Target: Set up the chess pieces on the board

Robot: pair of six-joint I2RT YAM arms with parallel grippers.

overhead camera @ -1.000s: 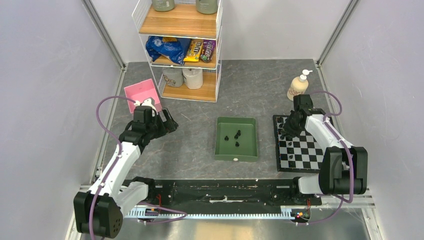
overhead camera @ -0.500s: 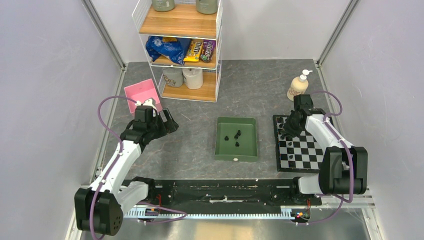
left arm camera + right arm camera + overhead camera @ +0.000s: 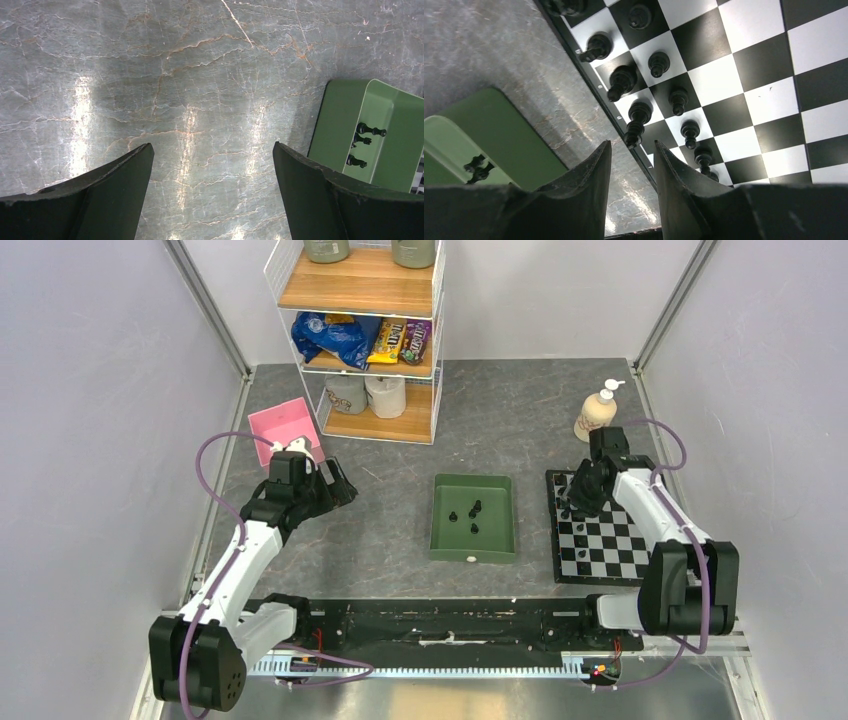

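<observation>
My right gripper is to grab the tray's small black chess piece by its top point(image 3: 478, 504) next. The piece's base then stays free to stand on the checkered board point(image 3: 600, 540).
The checkered board point(image 3: 600, 540) lies at the right, with several black chess pieces point(image 3: 639, 112) standing in two columns along its left edge. My right gripper point(image 3: 575, 502) hovers over that edge. Its jaws point(image 3: 633, 145) stand a little apart with nothing between them, just below a tall black piece point(image 3: 634, 127). Four black pieces point(image 3: 474, 508) lie in the green tray point(image 3: 445, 530). My left gripper point(image 3: 335, 485) is wide open and empty point(image 3: 212, 150) over bare table, left of the tray point(image 3: 340, 135).
A cream soap pump bottle point(image 3: 596, 412) stands just behind the board. A wire shelf rack point(image 3: 365, 340) with snacks and rolls stands at the back. A pink box point(image 3: 283, 430) sits behind my left gripper. The side walls are close.
My right arm's elbow has shifted slightly right, while its gripper stays over the board's left edge. My left arm has barely moved.
</observation>
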